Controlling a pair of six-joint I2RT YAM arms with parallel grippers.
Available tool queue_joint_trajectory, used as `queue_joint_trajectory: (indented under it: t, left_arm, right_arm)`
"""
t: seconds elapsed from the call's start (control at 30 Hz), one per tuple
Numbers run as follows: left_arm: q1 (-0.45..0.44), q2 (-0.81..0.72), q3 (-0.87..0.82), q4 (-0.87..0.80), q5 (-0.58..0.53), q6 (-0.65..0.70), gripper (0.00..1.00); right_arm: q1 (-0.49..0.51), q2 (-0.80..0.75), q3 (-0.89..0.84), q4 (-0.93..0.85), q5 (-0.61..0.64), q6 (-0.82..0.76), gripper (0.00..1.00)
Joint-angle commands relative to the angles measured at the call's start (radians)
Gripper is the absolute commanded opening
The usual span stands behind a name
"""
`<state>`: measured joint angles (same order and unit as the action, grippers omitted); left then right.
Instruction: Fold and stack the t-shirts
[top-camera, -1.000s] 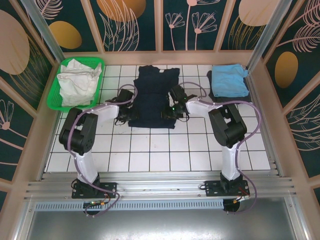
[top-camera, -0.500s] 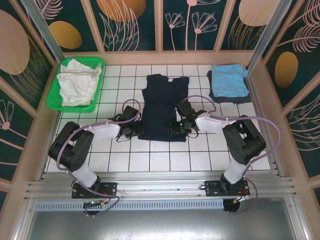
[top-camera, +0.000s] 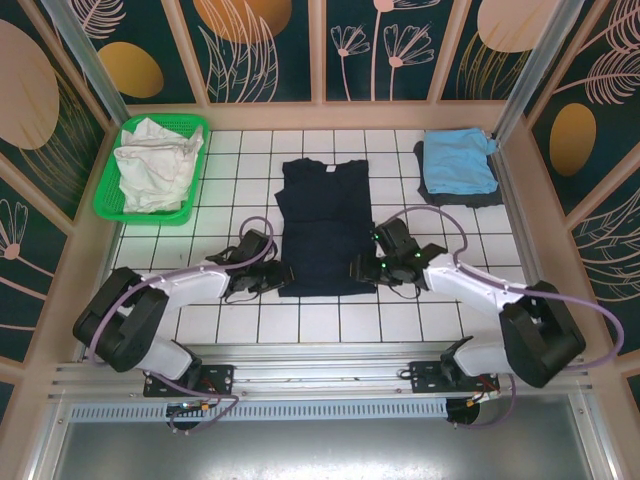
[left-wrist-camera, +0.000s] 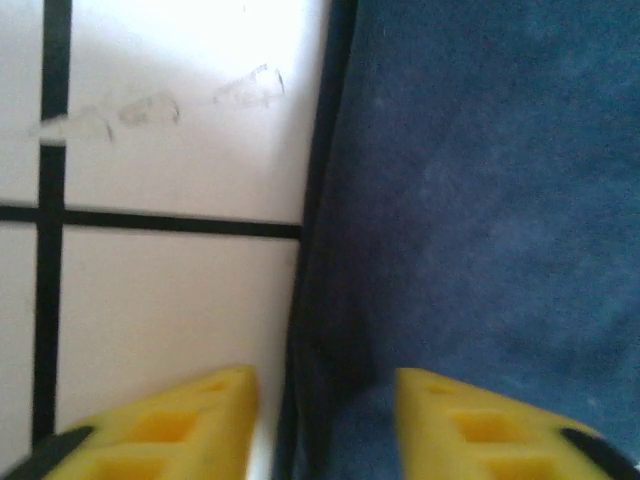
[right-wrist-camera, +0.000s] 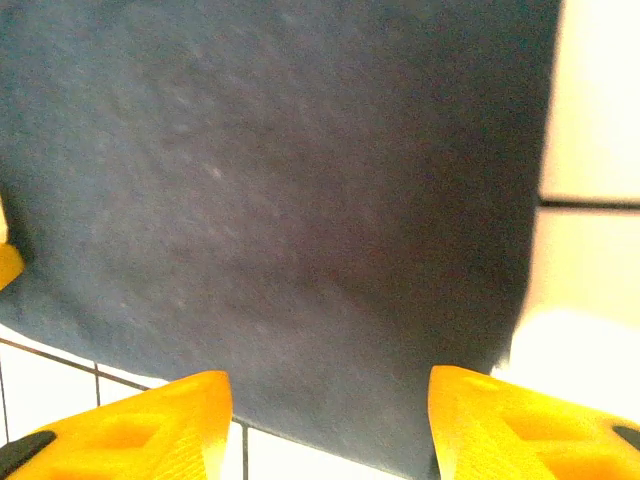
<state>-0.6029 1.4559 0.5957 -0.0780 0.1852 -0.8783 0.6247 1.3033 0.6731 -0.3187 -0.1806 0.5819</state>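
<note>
The robot's right gripper should next grab the navy t-shirt's hem at its near corner (top-camera: 367, 286) (right-wrist-camera: 372, 438), opposite the left gripper, to fold the hem toward the collar.
The dark navy t-shirt (top-camera: 325, 225) lies spread flat on the white tiles in the middle of the top view, collar toward the far wall. My left gripper (top-camera: 278, 278) sits at its near left corner. In the left wrist view it is open (left-wrist-camera: 323, 390), the shirt's (left-wrist-camera: 480, 200) left edge running between the yellow fingers (left-wrist-camera: 180, 425). My right gripper (top-camera: 361, 270) is at the near right corner, open (right-wrist-camera: 328, 385) over the hem of the shirt (right-wrist-camera: 280, 200). The light blue t-shirt (top-camera: 459, 163) lies folded at the far right. The white t-shirt (top-camera: 152, 165) is crumpled in the basket.
The green mesh basket (top-camera: 195, 160) stands at the far left. A dark cloth (top-camera: 432, 192) pokes out from under the light blue shirt. Bare tiles (top-camera: 300, 320) lie between the navy shirt and the arm bases. Patterned walls close in the table on three sides.
Both grippers have moved toward the near edge of the table, and the flat navy shirt has slid the same way, its hem now nearer the bases.
</note>
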Motion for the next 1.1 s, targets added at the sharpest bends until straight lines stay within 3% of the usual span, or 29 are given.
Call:
queue_joint_trajectory:
  t: [0.0,0.27,0.47,0.7,0.93,1.07]
  left_arm:
    - [-0.008,-0.062,-0.057,-0.050,0.022,-0.037,0.50]
    - [-0.044,-0.058,-0.113,0.020,0.042,-0.065,0.50]
    - [-0.074,-0.027,-0.111,0.078,0.064,-0.078,0.40]
    - [-0.089,-0.023,-0.087,0.065,0.075,-0.060,0.35]
    - [-0.092,-0.042,-0.082,0.037,0.084,-0.044,0.49]
    - [-0.100,-0.010,-0.085,0.061,0.097,-0.053,0.44]
  right_arm:
    - [-0.002,-0.033,-0.071,-0.023,-0.009,0.072,0.56]
    - [0.000,-0.034,-0.129,0.013,-0.050,0.094,0.56]
    - [0.000,0.008,-0.140,0.115,-0.094,0.101,0.55]
    - [0.007,0.045,-0.088,0.114,-0.090,0.080,0.40]
    - [0.006,0.034,-0.076,0.084,-0.052,0.067,0.27]
    - [0.003,0.039,-0.078,0.089,-0.049,0.065,0.19]
